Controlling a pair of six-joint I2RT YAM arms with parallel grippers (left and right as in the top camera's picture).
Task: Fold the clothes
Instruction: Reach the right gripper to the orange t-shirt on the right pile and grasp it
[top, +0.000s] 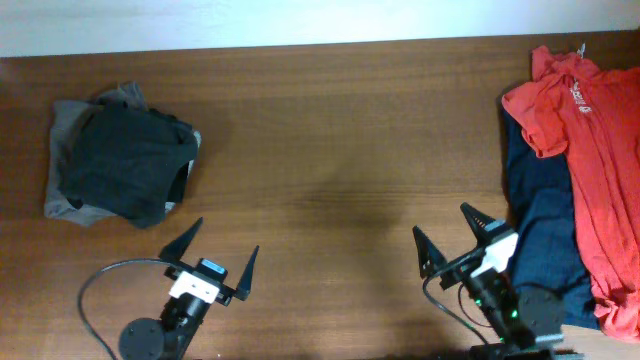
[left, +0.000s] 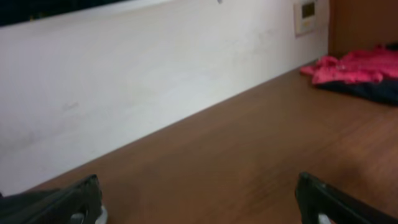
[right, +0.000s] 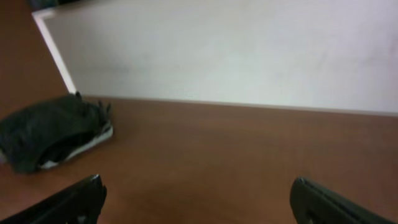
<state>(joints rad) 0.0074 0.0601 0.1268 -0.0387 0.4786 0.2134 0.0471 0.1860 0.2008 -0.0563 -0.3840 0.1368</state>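
Observation:
The red shirt (top: 590, 150) is to be drawn out flat. My right gripper should next grab the shirt's sleeve that faces the open table.
A red shirt (top: 590, 150) lies spread at the table's right edge, over a dark blue garment (top: 545, 235). Both also show far off in the left wrist view, the red shirt (left: 354, 65) above the dark blue garment (left: 373, 90). A folded pile of dark and grey clothes (top: 120, 160) sits at the left and shows in the right wrist view (right: 53, 130). My left gripper (top: 215, 255) is open and empty near the front edge, below the pile. My right gripper (top: 450, 232) is open and empty, just left of the blue garment.
The brown wooden table (top: 340, 140) runs between the two heaps. A white wall (left: 155, 81) stands behind the far edge, with a small wall panel (left: 306, 15) on it. A black cable (top: 95, 290) loops by the left arm's base.

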